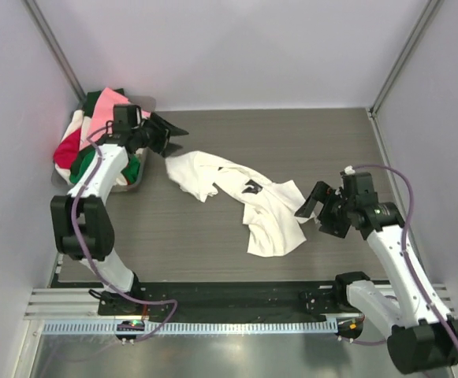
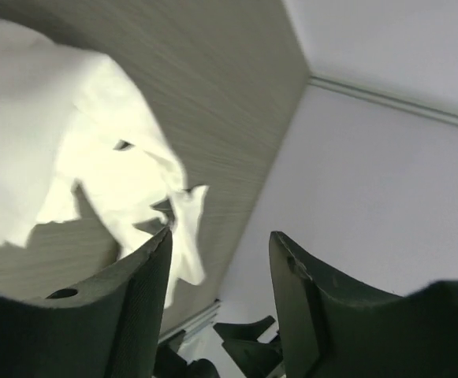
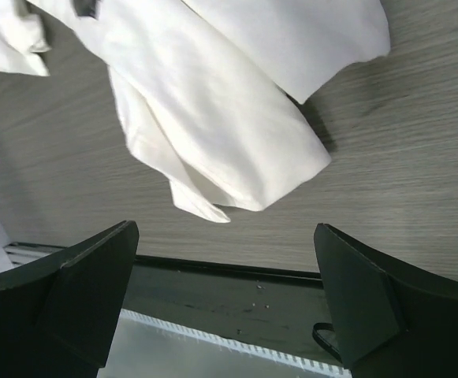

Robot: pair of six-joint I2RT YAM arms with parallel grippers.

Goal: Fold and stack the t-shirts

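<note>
I should next grab the crumpled white t-shirt's outer edge opposite my left gripper's end with my right gripper, to spread it for folding.
A white t-shirt with a black print lies crumpled and stretched across the middle of the table. It also shows in the left wrist view and the right wrist view. A pile of pink, red, green and white t-shirts sits in a tray at the far left. My left gripper is open and empty, just off the white shirt's left end. My right gripper is open and empty beside the shirt's right edge, and is not touching it.
The grey tray stands against the left wall at the back. Walls close the table on the left, back and right. A black strip and a metal rail run along the near edge by the arm bases.
</note>
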